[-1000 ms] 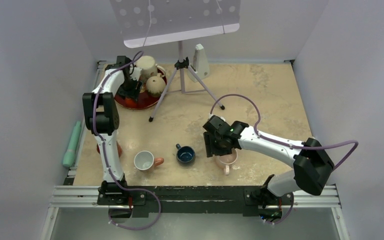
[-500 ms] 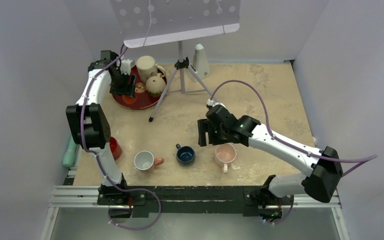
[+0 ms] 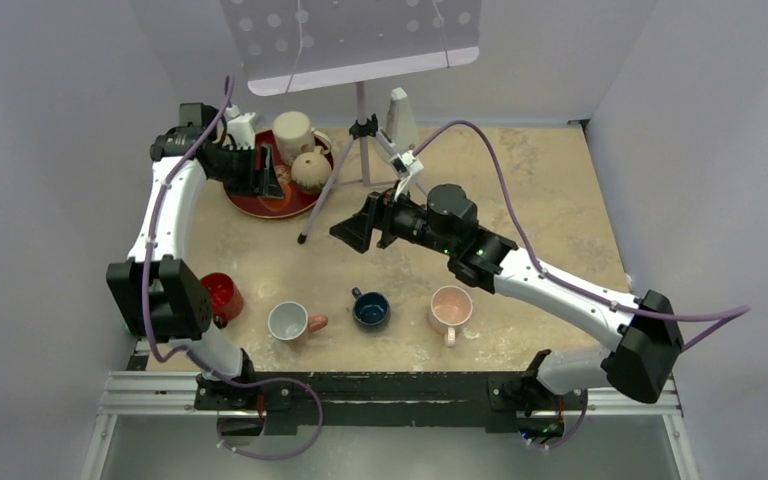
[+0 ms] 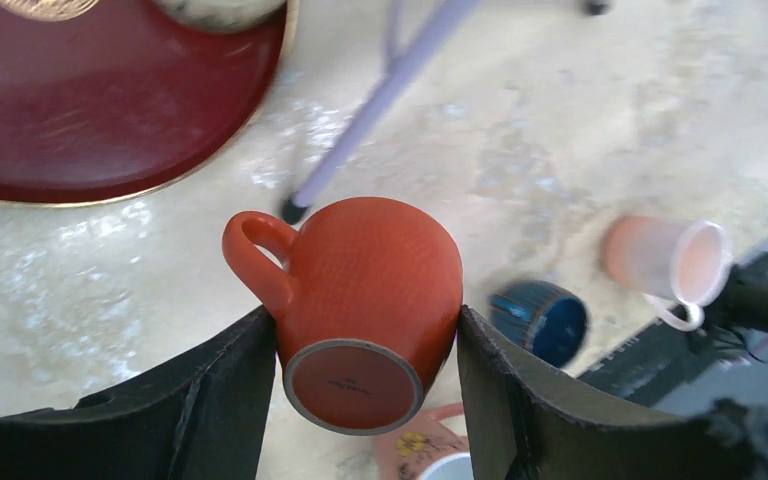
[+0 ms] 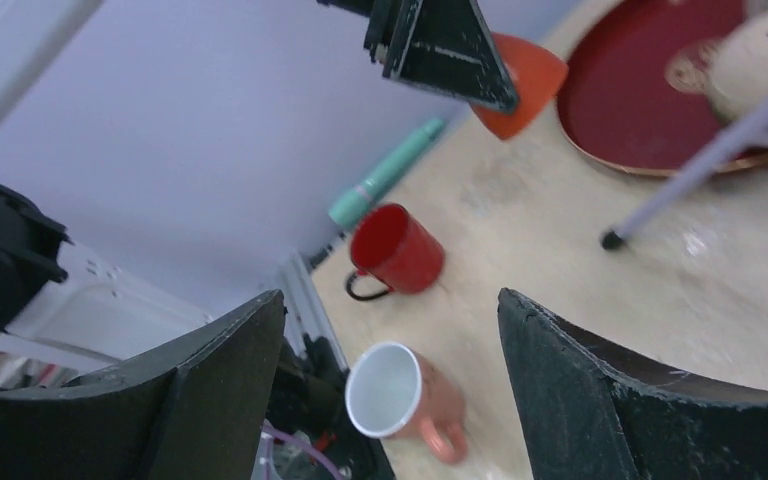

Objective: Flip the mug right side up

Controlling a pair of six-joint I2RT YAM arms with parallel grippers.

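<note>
The robot's right gripper needs to grab the orange-red mug (image 4: 370,280) by the mug's side at its opening (image 4: 388,214), so the mug's base stays free and the mug can be set upright.
My left gripper (image 3: 268,172) is shut on an orange-red mug (image 4: 370,280) and holds it in the air by the red tray (image 3: 250,205). In the left wrist view my gripper (image 4: 360,330) has the mug's grey-rimmed base facing the camera, its handle to the left and its mouth pointing away. The right wrist view shows the mug (image 5: 520,85) between the left fingers. My right gripper (image 3: 348,233) is open and empty, raised over the table's middle and pointing left; its wrist view (image 5: 388,300) looks down past its wide-apart jaws.
Upright on the table's near part stand a red mug (image 3: 218,297), a white-and-pink mug (image 3: 290,322), a blue mug (image 3: 371,309) and a pink mug (image 3: 450,308). A cream mug (image 3: 293,130) and a beige teapot (image 3: 310,172) sit on the tray. A tripod stand (image 3: 362,130) rises behind.
My right gripper left the pink mug, rose and swung back-left. My left arm drew in and up, its elbow rising toward the front left, and its gripper tilted by the tray.
</note>
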